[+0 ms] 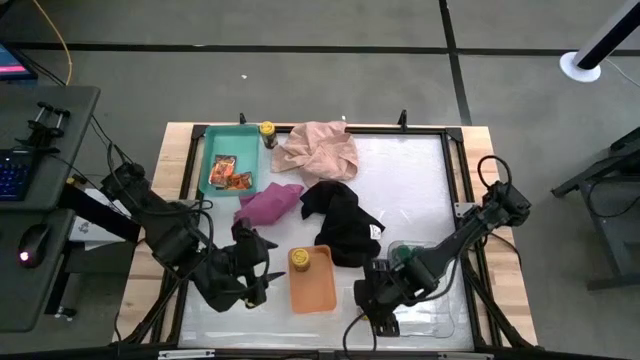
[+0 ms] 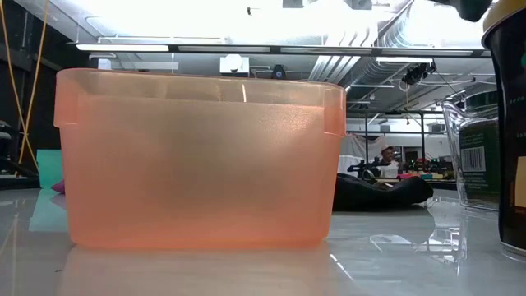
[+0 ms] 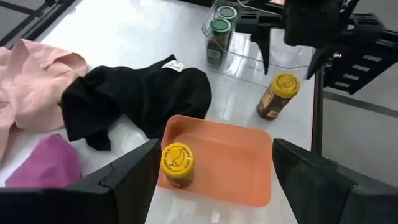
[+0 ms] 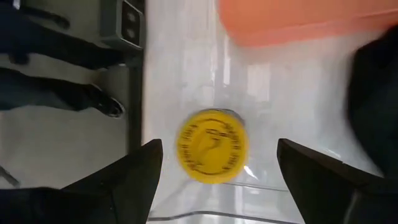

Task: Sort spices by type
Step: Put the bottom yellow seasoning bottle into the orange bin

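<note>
I need to lower my right gripper before I close it on the jar. Its fingers are above the yellow lid (image 4: 212, 146) in the right wrist view and don't reach the lid's sides yet.
My right gripper (image 4: 219, 163) is open and points down over a yellow-lidded jar (image 4: 212, 146) that stands upright on the table by the clear tray. In the left wrist view its fingers (image 3: 265, 56) hang just above that jar (image 3: 278, 96), one on each side. My left gripper (image 3: 214, 186) is open at the near left side of the orange tray (image 3: 236, 168), where another yellow-lidded jar (image 3: 177, 163) stands. Two green-lidded jars (image 3: 219, 40) stand in the clear tray (image 1: 440, 300). Orange-red packets (image 1: 228, 172) lie in the teal tray. A third yellow-lidded jar (image 1: 267, 132) stands beside it.
A pink cloth (image 1: 318, 150), a magenta cloth (image 1: 268, 202) and a black cloth (image 1: 345, 222) lie heaped across the middle of the table. The orange tray (image 2: 197, 156) fills the low view, with a dark jar (image 2: 509, 123) at its right. Bare white table shows at the far right.
</note>
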